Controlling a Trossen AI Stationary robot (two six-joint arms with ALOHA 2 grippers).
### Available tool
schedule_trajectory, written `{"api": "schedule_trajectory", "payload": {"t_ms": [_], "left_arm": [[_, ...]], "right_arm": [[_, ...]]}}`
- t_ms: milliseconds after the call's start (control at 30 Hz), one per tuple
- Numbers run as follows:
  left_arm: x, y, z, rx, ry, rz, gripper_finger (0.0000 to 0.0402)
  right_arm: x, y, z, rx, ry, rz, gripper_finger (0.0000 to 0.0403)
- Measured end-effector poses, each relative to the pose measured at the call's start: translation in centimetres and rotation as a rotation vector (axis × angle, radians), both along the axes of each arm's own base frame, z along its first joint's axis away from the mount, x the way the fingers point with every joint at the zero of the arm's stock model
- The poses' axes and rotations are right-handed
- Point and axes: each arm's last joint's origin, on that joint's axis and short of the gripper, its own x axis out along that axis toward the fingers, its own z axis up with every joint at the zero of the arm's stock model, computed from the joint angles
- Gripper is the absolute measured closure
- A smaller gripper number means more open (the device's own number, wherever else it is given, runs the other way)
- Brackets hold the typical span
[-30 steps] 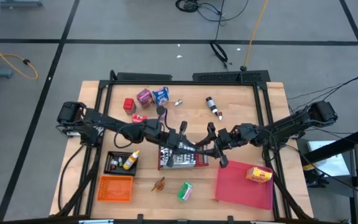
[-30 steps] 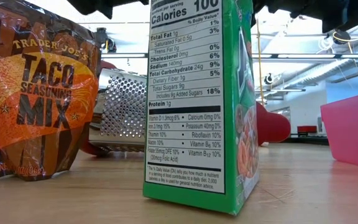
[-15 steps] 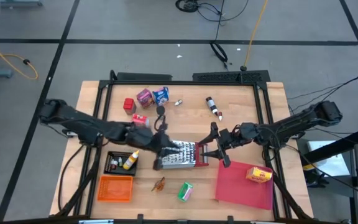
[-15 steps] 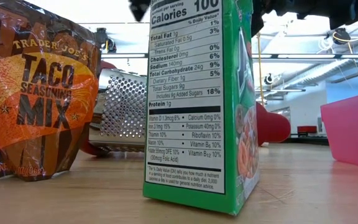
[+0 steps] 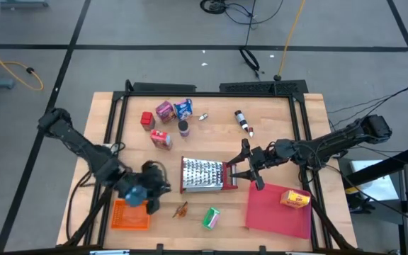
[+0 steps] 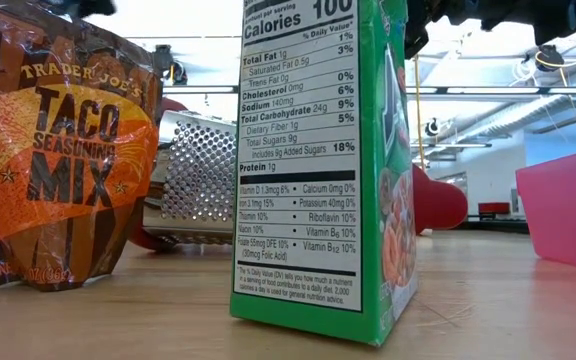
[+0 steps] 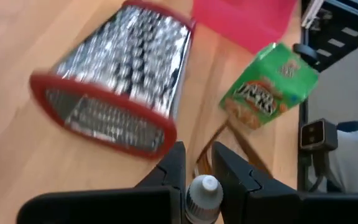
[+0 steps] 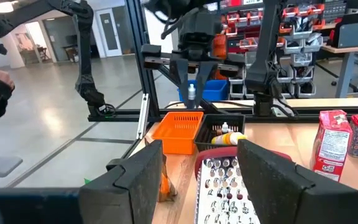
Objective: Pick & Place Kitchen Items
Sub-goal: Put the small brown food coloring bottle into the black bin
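The white-capped bottle hangs out past the black bin's edge and would miss. My left gripper should keep hold of the bottle and move about 12 cm across, over the black bin, and about 8 cm down before it lets go.
My left gripper [image 5: 151,200] hangs over the near-left of the table, above the orange basket [image 5: 131,214]. It is shut on a tiny clear bottle with a white cap [image 7: 204,190], which the right wrist view also shows [image 8: 191,93]. My right gripper [image 5: 238,172] stands open and level at the red end of the steel grater [image 5: 202,175]. Its fingers hang well above the red end of the grater [image 8: 225,186], touching nothing. The green box [image 5: 211,217] stands upright near the front edge, beside an orange seasoning packet [image 5: 181,209]. My left gripper pinches the tiny bottle between its two fingers, on the body just behind the white cap [image 7: 205,185]. The fingers slant down from the table's left, and the cap shows between their tips. The bottle is lifted clear, above the orange basket [image 8: 179,130].
A black tray [image 8: 225,134] holding a yellow bottle sits beside the orange basket. The flat red tray [image 5: 278,212] at the near right carries a yellow box [image 5: 296,199]. Red [image 5: 146,119], pink-purple [image 5: 164,110] and blue [image 5: 183,108] packets, a dark jar [image 5: 183,127] and a small bottle [image 5: 244,122] lie toward the far edge.
My left gripper has swung from over the grater toward the table's left and near edge, rolling its wrist as it went. It carried the tiny bottle along and now hangs above the orange basket. The grater has stayed where it was.
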Motion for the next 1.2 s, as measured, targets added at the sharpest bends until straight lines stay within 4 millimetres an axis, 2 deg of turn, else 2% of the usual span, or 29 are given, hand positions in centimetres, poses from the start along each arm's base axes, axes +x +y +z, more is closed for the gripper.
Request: {"api": "schedule_trajectory", "payload": {"t_ms": [267,433,600,800,1033,1200], "left_arm": [[-4.4,-2.3,-0.8,0.020,-0.004,0.149,0.0356],[-6.4,-2.6,-1.4,0.014,-0.003,0.236,0.0356],[-8.0,-2.2,-3.5,-0.004,0.014,0.325,0.0356],[-9.4,-1.6,-6.3,-0.040,0.025,0.415,0.0356],[-10.2,-1.2,-7.7,-0.085,0.043,0.481,0.0356],[-10.2,-0.8,-8.2,-0.102,0.067,0.526,0.0309]], "right_arm": [[0.0,0.0,0.0,0.000,0.000,-0.001,0.0202],[0.0,0.0,0.0,0.000,0.000,-0.001,0.0202],[0.0,0.0,0.0,-0.001,0.001,-0.001,0.0202],[0.0,0.0,0.0,-0.001,0.001,-0.004,0.0202],[0.0,0.0,0.0,-0.016,-0.003,-0.006,0.0202],[0.0,0.0,0.0,-0.025,-0.006,-0.007,0.0202]]}}
